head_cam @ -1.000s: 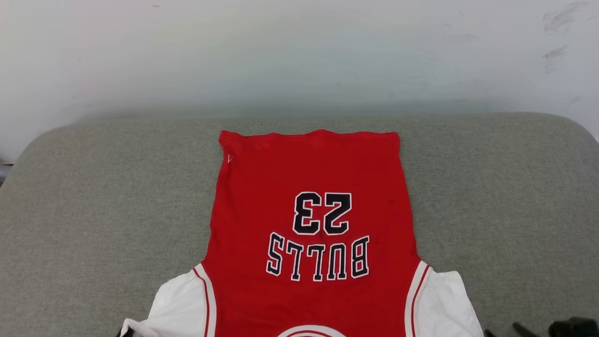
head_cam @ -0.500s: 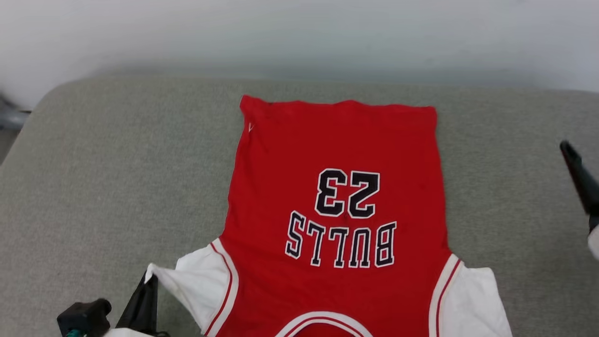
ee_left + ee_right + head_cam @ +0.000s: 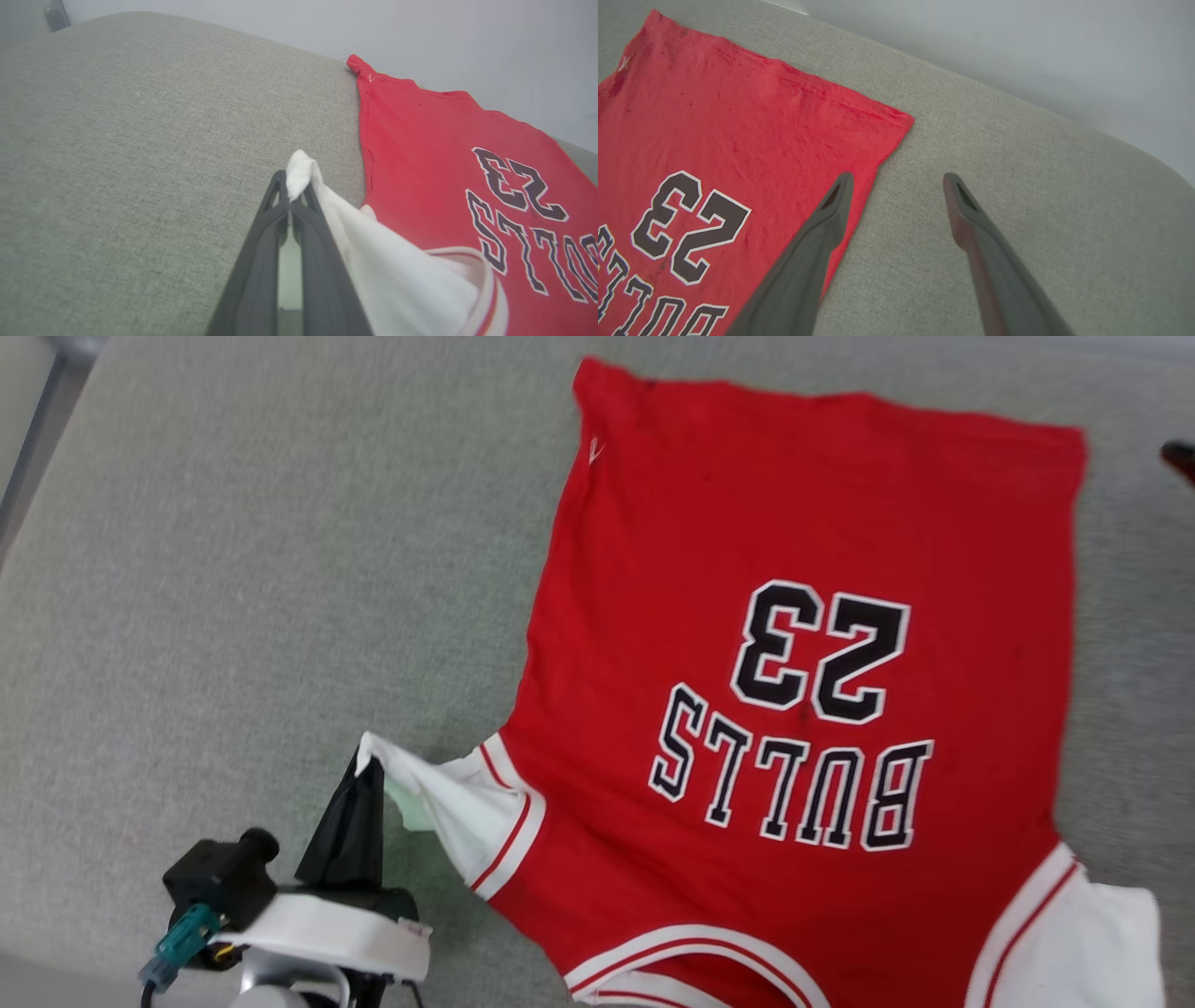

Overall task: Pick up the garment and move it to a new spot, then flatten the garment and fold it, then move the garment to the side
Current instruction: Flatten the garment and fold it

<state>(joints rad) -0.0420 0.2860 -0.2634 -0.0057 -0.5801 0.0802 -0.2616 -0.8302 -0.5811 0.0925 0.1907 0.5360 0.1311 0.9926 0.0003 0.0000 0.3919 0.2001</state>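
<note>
The right gripper grabs the red jersey (image 3: 807, 526) by its bottom hem corner (image 3: 1070, 442) next, to move it and spread it flat for folding.
The garment (image 3: 803, 616) lies spread on a grey cushion, red body up, with the dark "BULLS 23" print upside down. Its white sleeves are at the near side. My left gripper (image 3: 366, 773) is at the lower left, shut on the tip of the garment's white left sleeve (image 3: 373, 261) and holding it up off the cushion. In the left wrist view the left gripper (image 3: 292, 189) pinches that white cloth between its fingers. My right gripper (image 3: 898, 179) is open, hovering above the garment's (image 3: 738, 116) far right hem corner, one finger over red cloth, the other over cushion.
The grey cushion (image 3: 233, 569) has wide free room to the left of the garment. A pale wall (image 3: 1017, 37) rises behind its far edge. A dark fingertip (image 3: 1178, 457) of the right arm shows at the right edge of the head view.
The head camera has tilted down and turned. My left gripper has come up with the white sleeve pinched and lifted. The right gripper has moved farther along the garment's right side.
</note>
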